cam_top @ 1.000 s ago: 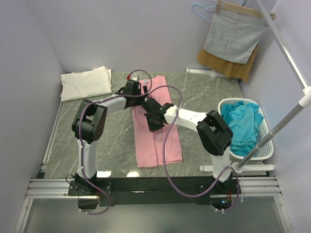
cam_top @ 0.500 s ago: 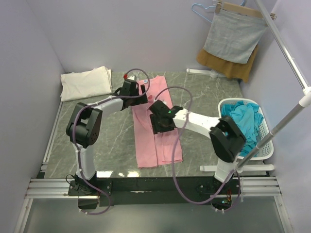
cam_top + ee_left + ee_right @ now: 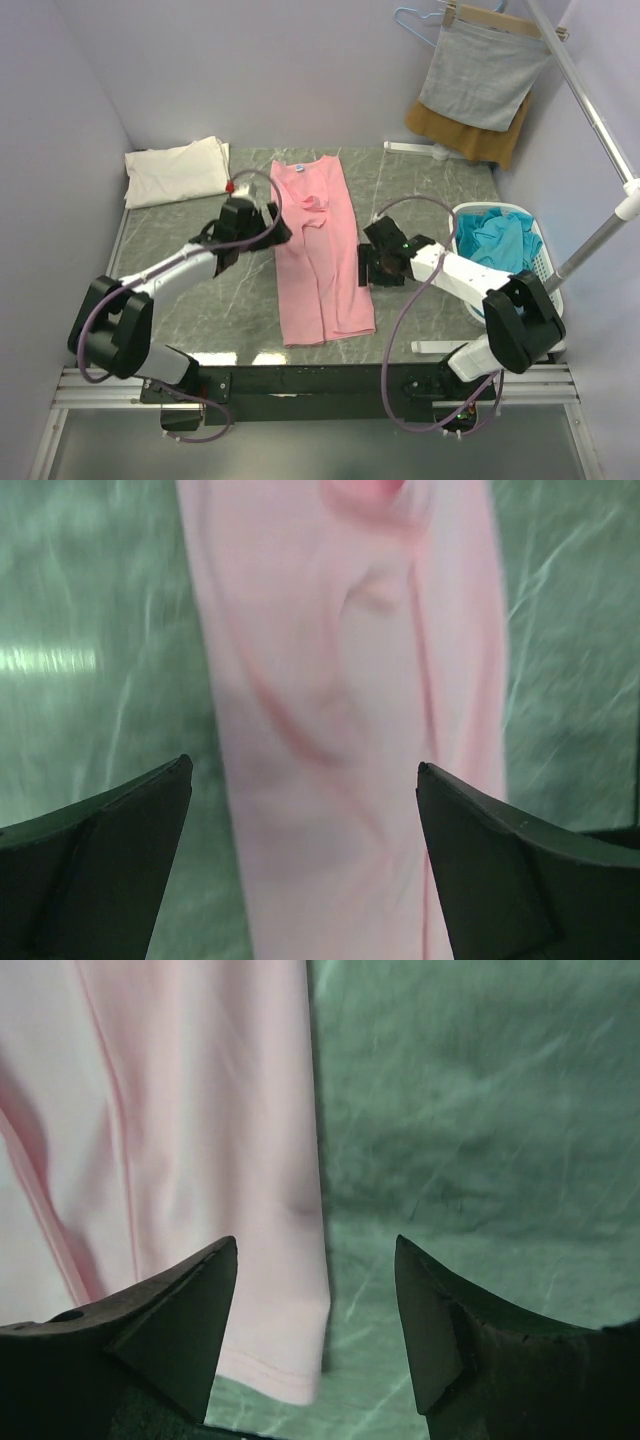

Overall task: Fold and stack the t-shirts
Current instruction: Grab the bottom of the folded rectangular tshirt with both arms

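Next, my right gripper grips the pale pink t-shirt by its hem corner on the basket side to fold the hem toward the neck.
A pale pink t-shirt (image 3: 320, 255) lies on the table as a long narrow strip, neck at the far end. To its left my left gripper (image 3: 274, 228) stands open just off the shirt's left edge. In the left wrist view the pink cloth (image 3: 340, 720) lies below the wide jaws (image 3: 303, 780), which touch nothing. My right gripper (image 3: 366, 264) is open by the shirt's right edge. The right wrist view shows that hem edge (image 3: 290, 1360) between its empty fingers (image 3: 316, 1250). A folded cream-white t-shirt (image 3: 178, 170) sits at the back left. Teal t-shirts (image 3: 495, 255) fill a basket.
The white basket (image 3: 548, 275) stands at the table's right edge. A grey cloth (image 3: 480, 70) on a hanger and a mustard-brown cloth (image 3: 470, 135) hang at the back right. A slanted metal pole (image 3: 598, 130) crosses the right side.
Both arms have drawn back from above the pink shirt, the left one leftward and the right one rightward. The right gripper has opened and let go of the cloth.
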